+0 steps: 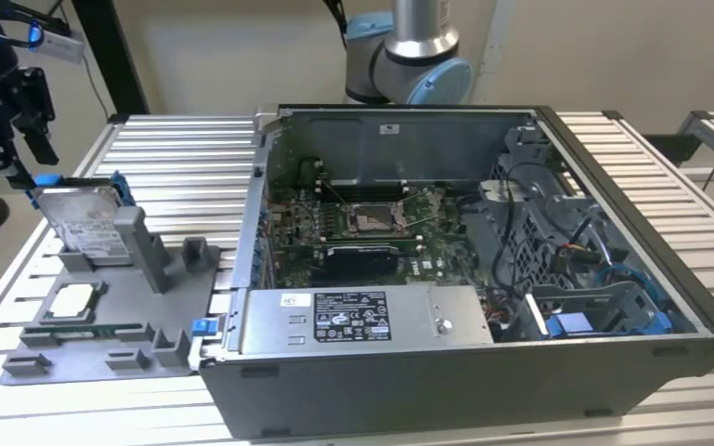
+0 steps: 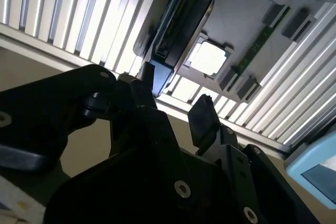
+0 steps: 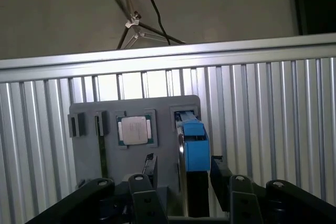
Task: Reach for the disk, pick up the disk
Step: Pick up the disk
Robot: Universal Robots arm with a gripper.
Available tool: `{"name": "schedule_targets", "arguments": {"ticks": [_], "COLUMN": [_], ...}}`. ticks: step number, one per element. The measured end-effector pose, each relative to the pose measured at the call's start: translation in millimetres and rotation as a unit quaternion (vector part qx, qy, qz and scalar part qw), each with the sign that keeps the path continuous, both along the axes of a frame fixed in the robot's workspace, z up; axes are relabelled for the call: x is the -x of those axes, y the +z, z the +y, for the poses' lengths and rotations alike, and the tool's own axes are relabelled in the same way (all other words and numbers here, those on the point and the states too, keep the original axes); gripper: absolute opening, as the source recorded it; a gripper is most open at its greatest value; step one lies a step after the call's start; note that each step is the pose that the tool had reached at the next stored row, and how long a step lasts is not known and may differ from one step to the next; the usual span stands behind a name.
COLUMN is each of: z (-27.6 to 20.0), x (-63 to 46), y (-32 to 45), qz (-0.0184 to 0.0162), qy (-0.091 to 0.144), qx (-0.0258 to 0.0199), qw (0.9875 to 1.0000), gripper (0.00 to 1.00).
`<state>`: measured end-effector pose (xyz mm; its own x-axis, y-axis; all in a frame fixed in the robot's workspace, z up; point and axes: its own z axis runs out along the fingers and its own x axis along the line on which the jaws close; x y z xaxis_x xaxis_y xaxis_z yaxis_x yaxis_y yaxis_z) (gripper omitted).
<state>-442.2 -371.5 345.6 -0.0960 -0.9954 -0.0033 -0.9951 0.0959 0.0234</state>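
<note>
The disk's lower end sits in the grey holder's slot (image 1: 94, 260) beside a post. My gripper takes hold of the disk by its exposed upper end (image 1: 81, 189) next.
The disk (image 1: 85, 221) is a silver drive with a white label in a blue bracket. It leans upright in a slot of the grey holder (image 1: 34, 360) at the exterior view's left. My black gripper (image 1: 29, 153) hangs open just above and to the left of the disk's top corner, close to it but holding nothing. In the first wrist view the disk's blue-capped edge (image 3: 193, 142) runs toward the gap between my fingers (image 3: 149, 165). In the second wrist view the disk (image 2: 181, 22) is a dark edge ending close to one fingertip (image 2: 148, 77).
A square silver processor chip (image 1: 74, 299) and a green memory stick (image 1: 85, 329) lie in the same holder. An open computer case (image 1: 394, 139) stands to the right on the slatted aluminium table (image 1: 171, 158). The arm's base (image 1: 407, 56) rises behind the case.
</note>
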Motion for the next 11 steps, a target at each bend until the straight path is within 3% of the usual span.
{"name": "schedule_targets", "arguments": {"ticks": [7, 11], "z": [0.4, 4.6], "x": [0.0, 0.0], "y": [-0.8, -3.1], "qz": [-0.0002, -0.0003], "qy": [0.0, 0.0], "qx": [-0.0001, 0.0001], "qw": [1.0, 1.0], "gripper": [1.0, 1.0]}}
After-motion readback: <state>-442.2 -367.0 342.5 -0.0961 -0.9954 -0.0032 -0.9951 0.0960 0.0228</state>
